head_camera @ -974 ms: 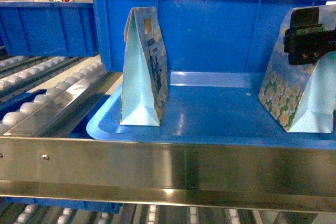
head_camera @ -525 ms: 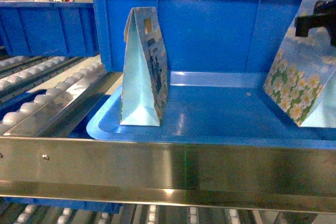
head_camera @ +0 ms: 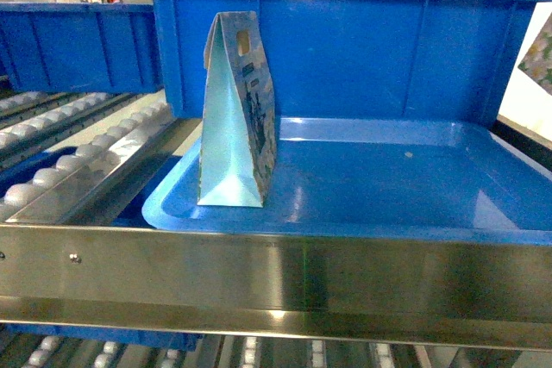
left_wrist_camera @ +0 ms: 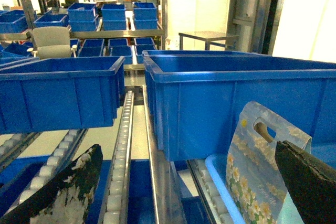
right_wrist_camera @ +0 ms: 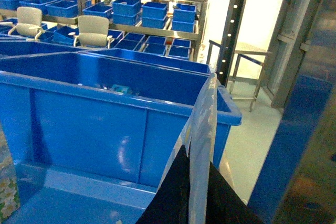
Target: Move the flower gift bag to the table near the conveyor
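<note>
The bag's body (head_camera: 237, 148) gets wider toward the bag's base, so my left gripper will next pinch the second gift bag by its thin top edge (head_camera: 237, 16).
My right gripper (right_wrist_camera: 197, 157) is shut on the top edge of the flower gift bag (right_wrist_camera: 203, 108), which hangs off the tray; only its daisy-printed corner (head_camera: 543, 53) shows at the head view's right edge. A second gift bag (head_camera: 237, 109) stands upright on the left of the blue tray (head_camera: 388, 187); its daisy side (left_wrist_camera: 252, 171) shows in the left wrist view. My left gripper (left_wrist_camera: 187, 150) is open and empty, its right finger (left_wrist_camera: 310, 182) close to that bag. The tray rests on the conveyor (head_camera: 86, 161), steel rails with white rollers (left_wrist_camera: 123, 145). A table is in the background of both wrist views.
A deep blue bin (head_camera: 345, 40) stands right behind the tray, with more blue bins (left_wrist_camera: 58, 90) to the left and on the far shelves. A steel front rail (head_camera: 276, 277) crosses below the tray. A dark upright post (right_wrist_camera: 294, 145) is close on the right.
The right gripper has carried the flower gift bag up and to the right, off the tray and almost out of the head view. The other bag has not moved.
</note>
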{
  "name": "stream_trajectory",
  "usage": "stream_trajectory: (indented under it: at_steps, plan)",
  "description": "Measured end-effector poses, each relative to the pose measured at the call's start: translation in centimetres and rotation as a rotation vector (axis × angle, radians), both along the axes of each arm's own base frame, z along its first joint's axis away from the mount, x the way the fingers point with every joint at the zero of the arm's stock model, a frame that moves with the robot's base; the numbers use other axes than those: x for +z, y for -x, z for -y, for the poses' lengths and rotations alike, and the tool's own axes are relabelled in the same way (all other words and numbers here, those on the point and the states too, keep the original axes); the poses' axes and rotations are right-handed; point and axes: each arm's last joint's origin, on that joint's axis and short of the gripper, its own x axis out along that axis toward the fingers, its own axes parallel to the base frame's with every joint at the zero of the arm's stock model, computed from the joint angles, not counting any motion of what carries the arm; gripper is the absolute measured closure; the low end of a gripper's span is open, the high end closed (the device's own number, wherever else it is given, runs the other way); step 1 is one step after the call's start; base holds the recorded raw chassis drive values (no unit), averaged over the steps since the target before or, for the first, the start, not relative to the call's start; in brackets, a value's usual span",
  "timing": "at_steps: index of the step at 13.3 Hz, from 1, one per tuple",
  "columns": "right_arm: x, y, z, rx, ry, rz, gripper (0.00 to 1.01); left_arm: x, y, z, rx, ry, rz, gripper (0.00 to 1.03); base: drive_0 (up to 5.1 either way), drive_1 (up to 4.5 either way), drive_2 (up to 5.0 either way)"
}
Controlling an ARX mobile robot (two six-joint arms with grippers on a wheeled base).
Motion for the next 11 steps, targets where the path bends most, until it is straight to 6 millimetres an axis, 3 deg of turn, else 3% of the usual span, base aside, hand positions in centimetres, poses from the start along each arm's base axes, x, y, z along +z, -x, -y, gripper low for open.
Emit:
stream_trajectory:
  at_steps: [5,8,11]
  plan:
    - [-0.1,4.2,1.3,0.013,-0.007,0.037,0.98,0.0,0.0,0.0,0.000,0.000,0.000,0.05,0.0,0.00,0.0]
    - [-2.2,8.4,2.2,-0.002,-0.003,0.020,0.98,0.0,0.0,0.0,0.000,0.000,0.000,0.05,0.0,0.00,0.0]
    - [-3.2,8.7,2.4,-0.032,-0.005,0.005,0.98,0.0,0.0,0.0,0.000,0.000,0.000,0.05,0.0,0.00,0.0]
